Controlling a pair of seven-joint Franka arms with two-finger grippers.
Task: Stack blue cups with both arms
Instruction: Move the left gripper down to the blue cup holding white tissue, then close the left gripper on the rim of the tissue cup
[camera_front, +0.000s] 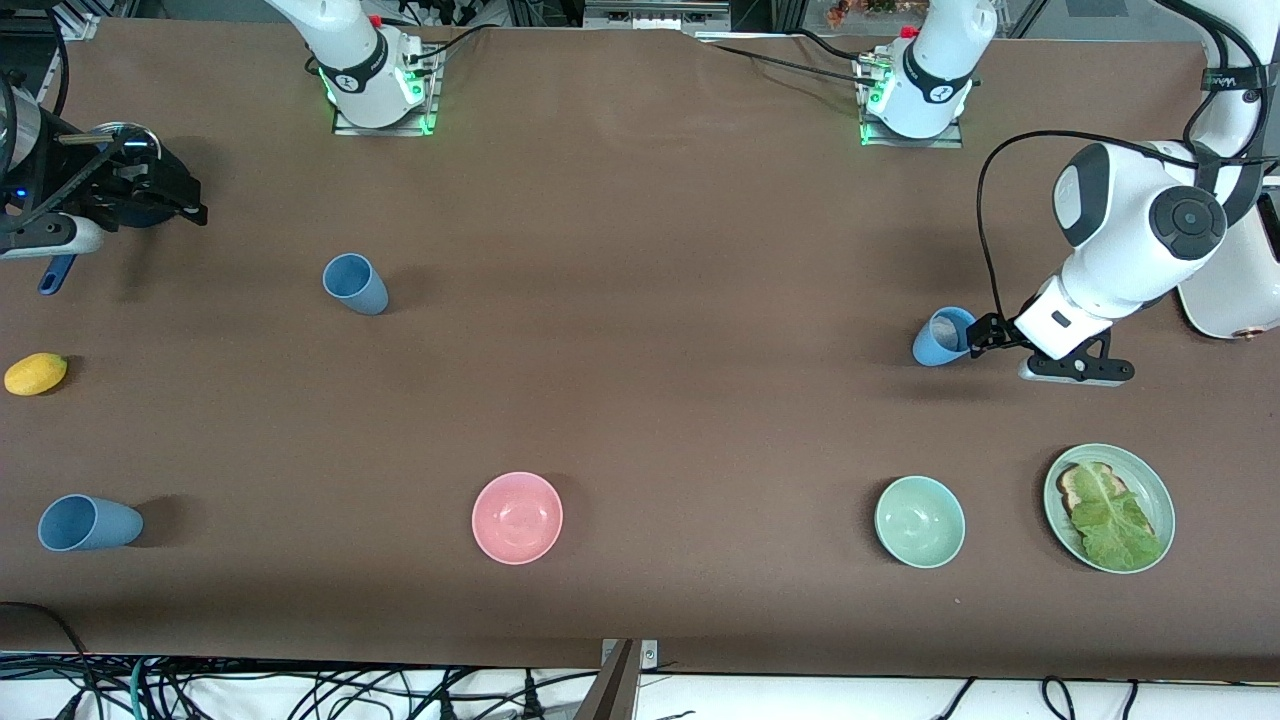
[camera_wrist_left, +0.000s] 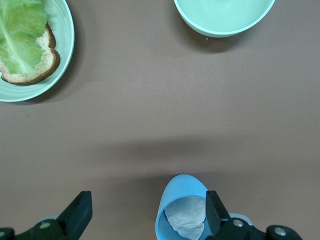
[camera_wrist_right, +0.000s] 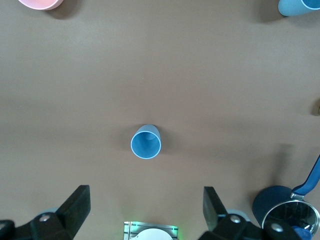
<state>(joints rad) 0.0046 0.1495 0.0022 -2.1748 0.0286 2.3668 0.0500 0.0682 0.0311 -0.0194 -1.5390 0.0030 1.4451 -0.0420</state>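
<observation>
The left gripper grips the blue cup with paper inside by its rim (camera_front: 935, 324) (camera_wrist_left: 178, 194) next, to start the stack.
Three blue cups stand on the brown table. One cup (camera_front: 942, 336) (camera_wrist_left: 182, 210) with crumpled white paper inside sits toward the left arm's end. My left gripper (camera_front: 978, 335) (camera_wrist_left: 147, 196) is open around it, with one finger (camera_wrist_left: 216, 215) at the cup's rim and the other well apart. A second cup (camera_front: 355, 283) (camera_wrist_right: 146, 142) stands upright toward the right arm's end. My right gripper (camera_front: 185, 200) (camera_wrist_right: 145, 191) is open and empty, high up at that end of the table, apart from this cup. The third cup (camera_front: 88, 523) (camera_wrist_right: 295, 6) is nearest the front camera.
Near the front camera are a pink bowl (camera_front: 517, 517), a pale-green bowl (camera_front: 920, 521) (camera_wrist_left: 225, 17) and a green plate (camera_front: 1150, 480) (camera_wrist_left: 62, 30) with bread and lettuce. A yellow lemon (camera_front: 36, 373) and a blue-handled pot (camera_wrist_right: 285, 210) lie at the right arm's end.
</observation>
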